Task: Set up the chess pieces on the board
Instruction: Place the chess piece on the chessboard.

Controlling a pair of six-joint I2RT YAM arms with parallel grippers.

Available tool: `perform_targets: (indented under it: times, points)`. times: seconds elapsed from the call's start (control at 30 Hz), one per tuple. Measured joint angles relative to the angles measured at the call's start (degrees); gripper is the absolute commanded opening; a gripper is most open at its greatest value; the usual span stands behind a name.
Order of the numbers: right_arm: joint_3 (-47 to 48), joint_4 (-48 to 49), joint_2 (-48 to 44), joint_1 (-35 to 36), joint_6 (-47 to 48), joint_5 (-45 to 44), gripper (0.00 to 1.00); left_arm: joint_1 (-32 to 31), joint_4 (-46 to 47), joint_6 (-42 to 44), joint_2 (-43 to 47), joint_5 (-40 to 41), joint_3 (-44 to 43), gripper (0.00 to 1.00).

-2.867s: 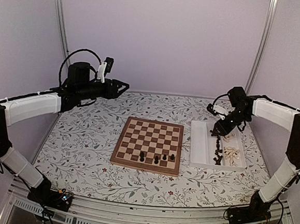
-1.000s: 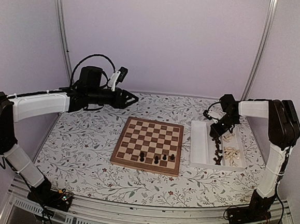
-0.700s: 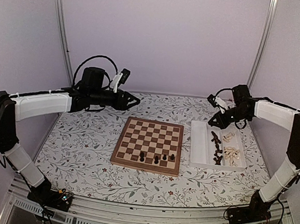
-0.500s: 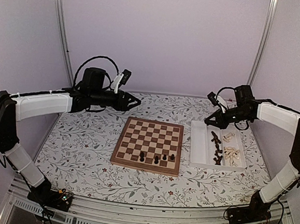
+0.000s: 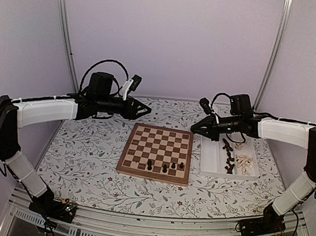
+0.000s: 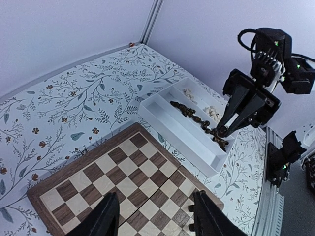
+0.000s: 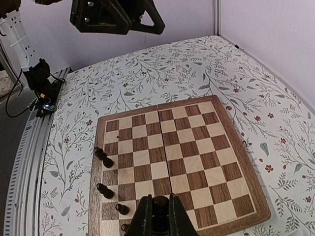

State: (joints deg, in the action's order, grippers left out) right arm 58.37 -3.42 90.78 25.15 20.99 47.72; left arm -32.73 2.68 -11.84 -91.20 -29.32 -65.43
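The dark chess piece hangs high near the board's edge and would drop short if I opened now, so my right gripper should lower it about 13 cm and move it about 5 cm to the left, over a square, first.
The board lies mid-table, with several dark chess pieces standing on its near rows. My right gripper hovers above the board's far right corner, shut on a dark chess piece held upright between its fingers. The right wrist view shows the board below with dark pieces along one edge. My left gripper is open and empty, raised over the table behind the board's far left corner. In the left wrist view its jaws stand wide apart above the board.
A white compartment tray sits right of the board, with loose dark pieces and cream pieces in its right compartments. It also shows in the left wrist view. A floral cloth covers the table.
My right gripper rose out of the tray and moved left toward the board with a dark piece. My left gripper drifted a little to the right.
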Motion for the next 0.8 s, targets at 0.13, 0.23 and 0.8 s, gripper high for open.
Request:
perform_targets:
  times: [0.13, 0.23, 0.8]
  points:
    - [0.4, 8.4, 3.7, 3.1, -4.7, -0.9, 0.06, 0.0, 0.0, 0.4, 0.0, 0.0, 0.0, 0.54]
    - [-0.4, 12.3, 7.6, 5.2, -8.0, -3.5, 0.06, 0.0, 0.0, 0.8, 0.0, 0.0, 0.0, 0.54]
    - [-1.3, 18.9, 20.3, 9.4, -16.9, -14.2, 0.09, 0.0, -0.1, 1.1, 1.3, -0.3, 0.0, 0.54]
